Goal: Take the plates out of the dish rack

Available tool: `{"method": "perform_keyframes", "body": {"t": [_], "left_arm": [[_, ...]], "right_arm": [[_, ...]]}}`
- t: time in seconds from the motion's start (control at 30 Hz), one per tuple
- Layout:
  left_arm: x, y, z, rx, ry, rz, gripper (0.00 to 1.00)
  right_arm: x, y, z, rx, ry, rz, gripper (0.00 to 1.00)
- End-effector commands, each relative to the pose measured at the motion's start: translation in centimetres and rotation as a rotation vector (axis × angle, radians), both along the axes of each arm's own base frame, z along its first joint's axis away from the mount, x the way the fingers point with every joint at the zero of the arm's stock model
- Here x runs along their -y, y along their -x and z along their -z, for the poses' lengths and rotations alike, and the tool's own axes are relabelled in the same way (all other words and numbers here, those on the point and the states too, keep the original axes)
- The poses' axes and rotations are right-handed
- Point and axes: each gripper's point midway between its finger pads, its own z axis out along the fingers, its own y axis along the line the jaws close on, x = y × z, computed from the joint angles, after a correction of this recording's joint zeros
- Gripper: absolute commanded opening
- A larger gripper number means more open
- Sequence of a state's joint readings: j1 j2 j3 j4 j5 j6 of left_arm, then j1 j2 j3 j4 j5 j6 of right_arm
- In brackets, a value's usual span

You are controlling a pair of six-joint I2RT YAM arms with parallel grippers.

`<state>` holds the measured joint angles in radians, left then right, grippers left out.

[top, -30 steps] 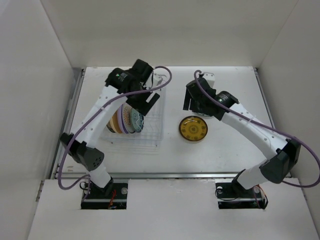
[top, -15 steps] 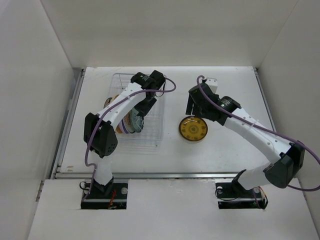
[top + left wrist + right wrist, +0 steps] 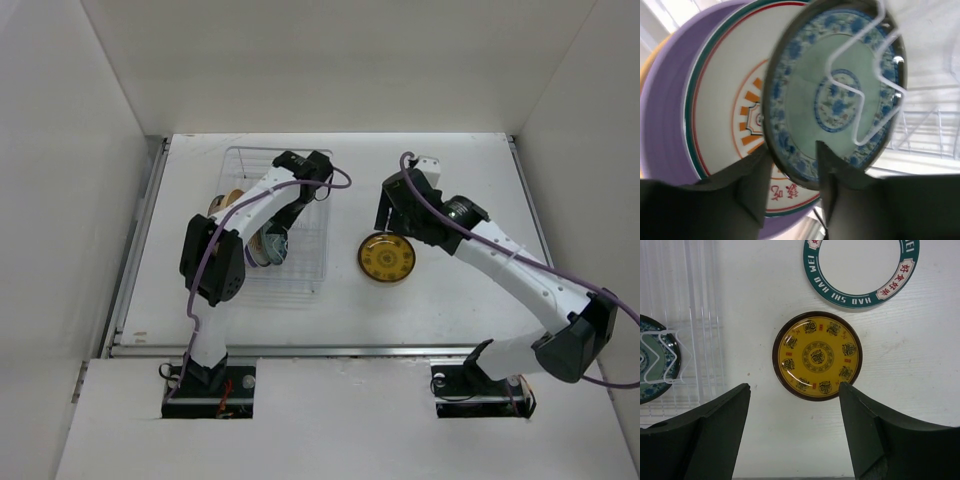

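Note:
I need to grab the teal-blue patterned plate [image 3: 835, 95] next with my right gripper, by the plate's rim opposite my left gripper, so the bottom of the teal-blue plate stays free to rest on the yellow-brown plate.
Several plates stand on edge in the dish rack [image 3: 305, 272]. In the left wrist view the teal-blue patterned plate [image 3: 835, 95] is in front, then a white plate with orange-red design [image 3: 735, 100], a lavender one [image 3: 665, 125] and a tan one [image 3: 652, 65]. My left gripper [image 3: 791, 150] is partly open, with one finger on each side of the teal-blue plate's lower rim; it also shows in the top view [image 3: 278, 232]. My right gripper [image 3: 794, 385] is wide open and empty above the yellow-brown plate [image 3: 817, 356], which lies flat on the table. A green-rimmed plate [image 3: 855, 297] lies beyond it.
A white wire divider [image 3: 860, 90] of the rack crosses the teal-blue plate's face. The rack's wire floor [image 3: 700, 315] lies left of the yellow-brown plate [image 3: 386, 258]. White walls enclose the table on three sides. The right arm [image 3: 500, 260] hides the green-rimmed plate in the top view.
My left arm has swung down into the rack, bringing its gripper onto the teal-blue plate's rim. My right gripper has moved slightly nearer to the yellow-brown plate, which stays put.

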<state>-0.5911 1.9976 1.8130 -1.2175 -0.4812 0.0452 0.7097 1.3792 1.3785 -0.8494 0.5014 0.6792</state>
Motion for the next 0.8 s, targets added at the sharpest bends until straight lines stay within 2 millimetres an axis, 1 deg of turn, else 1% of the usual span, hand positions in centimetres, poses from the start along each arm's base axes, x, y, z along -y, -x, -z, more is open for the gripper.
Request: {"method": "perform_keyframes", "body": {"t": [0.0, 0.1, 0.13, 0.17, 0.23, 0.27, 0.3, 0.33, 0.4, 0.43, 0.47, 0.5, 0.57, 0.6, 0.63, 0.67, 0.7, 0.77], "left_arm": [[-0.7, -0.1, 0.5, -0.016, 0.001, -0.045, 0.33], [-0.4, 0.2, 0.7, -0.032, 0.025, -0.045, 0.12], [-0.3, 0.3, 0.6, -0.036, 0.033, -0.053, 0.05], [0.0, 0.5, -0.1, -0.03, 0.056, -0.06, 0.0], [0.3, 0.5, -1.0, -0.024, 0.075, -0.068, 0.0], [0.3, 0.4, -1.9, -0.006, 0.087, -0.067, 0.0], [0.7, 0.1, -3.5, 0.023, 0.122, -0.065, 0.0], [1.2, 0.0, -4.2, 0.035, 0.151, -0.071, 0.0], [1.7, -0.2, -6.8, 0.086, 0.214, -0.064, 0.0], [2.2, -0.6, -8.4, 0.125, 0.254, -0.059, 0.0], [2.4, -0.8, -9.7, 0.166, 0.283, -0.064, 0.0], [2.4, -0.9, -10.9, 0.201, 0.308, -0.061, 0.0], [2.3, -1.3, -12.9, 0.271, 0.33, -0.06, 0.0], [2.0, -1.1, -13.7, 0.295, 0.335, -0.061, 0.0], [2.1, -1.2, -14.2, 0.318, 0.354, -0.067, 0.0], [2.1, -1.3, -14.6, 0.337, 0.367, -0.066, 0.0], [2.0, -1.2, -15.0, 0.346, 0.373, -0.065, 0.0], [2.3, -1.1, -16.3, 0.393, 0.421, -0.068, 0.0]], "right_arm": [[0.5, -0.1, -1.0, 0.051, -0.023, 0.026, 0.77], [0.6, 0.1, -0.9, 0.05, -0.022, 0.026, 0.77], [0.6, 0.1, -0.9, 0.05, -0.022, 0.026, 0.77], [0.6, 0.1, -0.9, 0.05, -0.022, 0.026, 0.77], [0.8, 0.0, -1.0, 0.054, -0.016, 0.032, 0.77], [0.8, 0.0, -1.0, 0.054, -0.009, 0.026, 0.77], [0.8, 0.0, -1.0, 0.054, -0.009, 0.026, 0.77], [0.9, 0.1, -1.0, 0.054, -0.002, 0.02, 0.77], [0.3, 0.1, -0.8, 0.04, -0.001, -0.011, 0.77], [0.1, 0.0, -0.9, 0.045, 0.005, -0.04, 0.77], [-0.7, 0.2, -0.9, 0.033, -0.015, -0.084, 0.77], [-1.6, 0.0, -1.2, 0.045, -0.038, -0.12, 0.77], [-2.9, 0.1, -1.5, 0.049, -0.056, -0.217, 0.77], [-4.5, 0.4, -2.0, 0.05, -0.108, -0.288, 0.77], [-5.2, 0.5, -2.3, 0.055, -0.129, -0.327, 0.77], [-5.9, 0.7, -2.1, 0.055, -0.14, -0.37, 0.77], [-7.0, 1.0, -2.5, 0.054, -0.186, -0.419, 0.77], [-8.2, 0.9, -2.9, 0.092, -0.234, -0.467, 0.82]]}}
